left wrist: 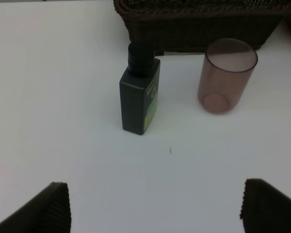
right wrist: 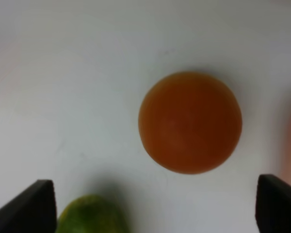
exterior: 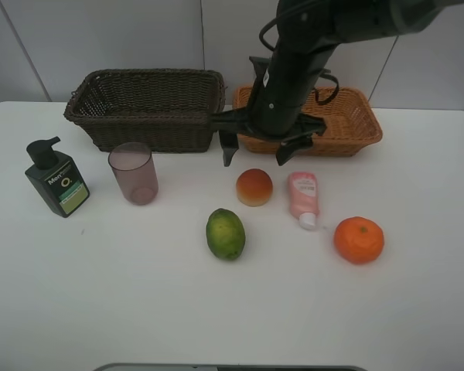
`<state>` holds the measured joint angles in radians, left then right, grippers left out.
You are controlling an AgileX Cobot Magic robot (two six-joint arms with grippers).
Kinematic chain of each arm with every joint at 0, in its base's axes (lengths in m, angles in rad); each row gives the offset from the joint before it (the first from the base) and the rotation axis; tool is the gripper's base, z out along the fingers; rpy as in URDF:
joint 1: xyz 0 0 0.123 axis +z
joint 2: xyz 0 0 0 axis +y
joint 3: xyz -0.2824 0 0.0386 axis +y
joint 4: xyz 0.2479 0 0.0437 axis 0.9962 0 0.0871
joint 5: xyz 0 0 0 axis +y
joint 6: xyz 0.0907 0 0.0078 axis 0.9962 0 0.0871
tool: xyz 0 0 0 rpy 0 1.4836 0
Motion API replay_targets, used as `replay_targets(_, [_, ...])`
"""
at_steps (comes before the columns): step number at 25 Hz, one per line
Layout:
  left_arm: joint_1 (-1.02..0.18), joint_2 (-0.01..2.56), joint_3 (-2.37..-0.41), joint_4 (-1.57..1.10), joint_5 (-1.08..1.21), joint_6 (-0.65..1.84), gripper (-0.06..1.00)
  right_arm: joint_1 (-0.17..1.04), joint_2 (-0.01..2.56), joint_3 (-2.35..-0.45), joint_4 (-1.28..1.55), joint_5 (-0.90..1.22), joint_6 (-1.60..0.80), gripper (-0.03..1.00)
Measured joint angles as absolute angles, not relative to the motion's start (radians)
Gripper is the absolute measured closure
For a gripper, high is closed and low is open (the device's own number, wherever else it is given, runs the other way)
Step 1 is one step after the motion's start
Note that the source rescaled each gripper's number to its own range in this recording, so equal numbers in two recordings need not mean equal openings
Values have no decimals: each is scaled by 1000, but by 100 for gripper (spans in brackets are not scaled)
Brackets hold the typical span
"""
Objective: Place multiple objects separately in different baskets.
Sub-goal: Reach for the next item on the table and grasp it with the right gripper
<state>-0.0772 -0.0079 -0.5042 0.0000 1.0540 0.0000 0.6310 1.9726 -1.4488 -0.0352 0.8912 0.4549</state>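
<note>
The red-orange peach should be grabbed next by its wide round middle (exterior: 254, 188) with the robot's right gripper, to fill the light orange-tan basket (exterior: 346, 124).
My right gripper (exterior: 255, 157) hangs open just above and behind the red-orange peach (exterior: 254, 187), in front of the gap between the two baskets. In the right wrist view the peach (right wrist: 190, 122) lies between the spread fingertips (right wrist: 31, 206), with the green lime (right wrist: 92, 213) at the edge. The lime (exterior: 226, 233), pink tube (exterior: 303, 198) and orange (exterior: 359, 239) lie on the table. The mauve cup (exterior: 133, 172) and dark green pump bottle (exterior: 57, 179) stand at the left. My left gripper (left wrist: 160, 208) is open and empty, facing the bottle (left wrist: 139, 94) and cup (left wrist: 227, 75).
The dark brown basket (exterior: 147, 108) stands at the back left and the light orange-tan basket (exterior: 348, 116) at the back right. Nothing shows inside either. The right arm crosses over the tan basket. The white table's front half is bare.
</note>
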Motion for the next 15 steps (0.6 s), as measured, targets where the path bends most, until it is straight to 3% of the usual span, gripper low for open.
replay_targets(8, [-77,-8,-504,0,1054,0,3,645,2069,-1508,-215,926,750,19])
replay_targets(15, [-77,-8,-504,0,1054,0,3,659,2096,-1508,-241,883,800,19])
